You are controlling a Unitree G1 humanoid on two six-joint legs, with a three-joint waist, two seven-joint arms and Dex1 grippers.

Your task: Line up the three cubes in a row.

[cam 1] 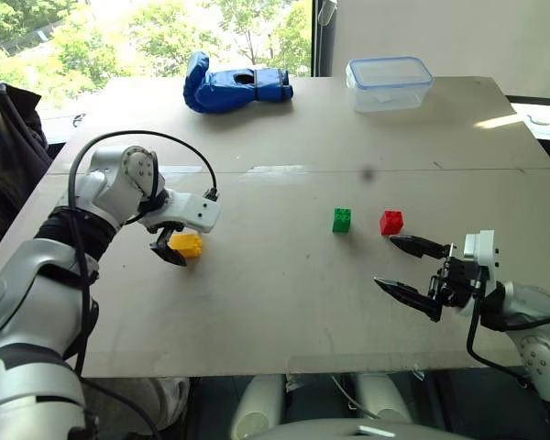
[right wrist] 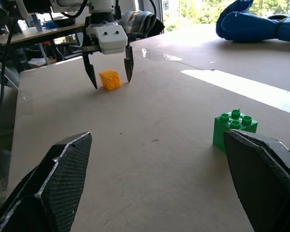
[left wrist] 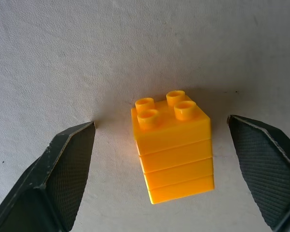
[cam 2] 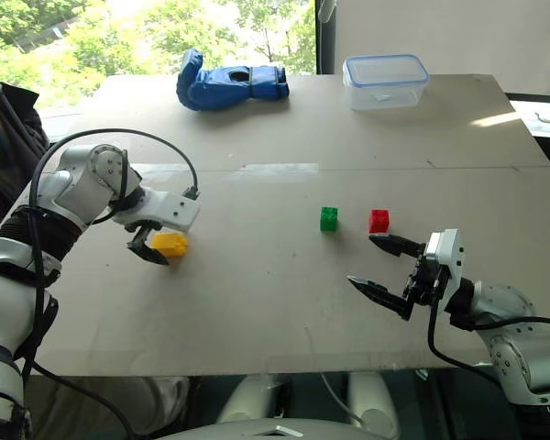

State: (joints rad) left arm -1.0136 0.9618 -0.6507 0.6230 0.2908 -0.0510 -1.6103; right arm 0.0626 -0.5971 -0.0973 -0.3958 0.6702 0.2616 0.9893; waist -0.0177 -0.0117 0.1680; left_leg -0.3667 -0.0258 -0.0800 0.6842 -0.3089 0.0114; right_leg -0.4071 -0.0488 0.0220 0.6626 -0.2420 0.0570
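Note:
The robot needs to close its left gripper, and that would hold the yellow cube (cam 1: 187, 245): the gripper's fingers reach down on either side of the cube.
The yellow cube (cam 1: 187, 245) rests on the table at the left, studs tipped sideways. My left gripper (cam 1: 176, 247) points down over it, open, one finger on each side and neither touching, as the left wrist view shows around the yellow cube (left wrist: 171, 150). The green cube (cam 1: 342, 220) and the red cube (cam 1: 391, 223) stand side by side right of centre, a small gap between them. Just in front of the red cube, my right gripper (cam 1: 385, 261) is held level and open, with nothing in it. The right wrist view shows the green cube (right wrist: 234, 128) close by.
A blue glove (cam 1: 234, 87) lies at the far edge of the table (cam 1: 275, 321), and a clear lidded container (cam 1: 389, 82) stands to its right. A seam crosses the tabletop behind the cubes. A dark jacket hangs at the far left.

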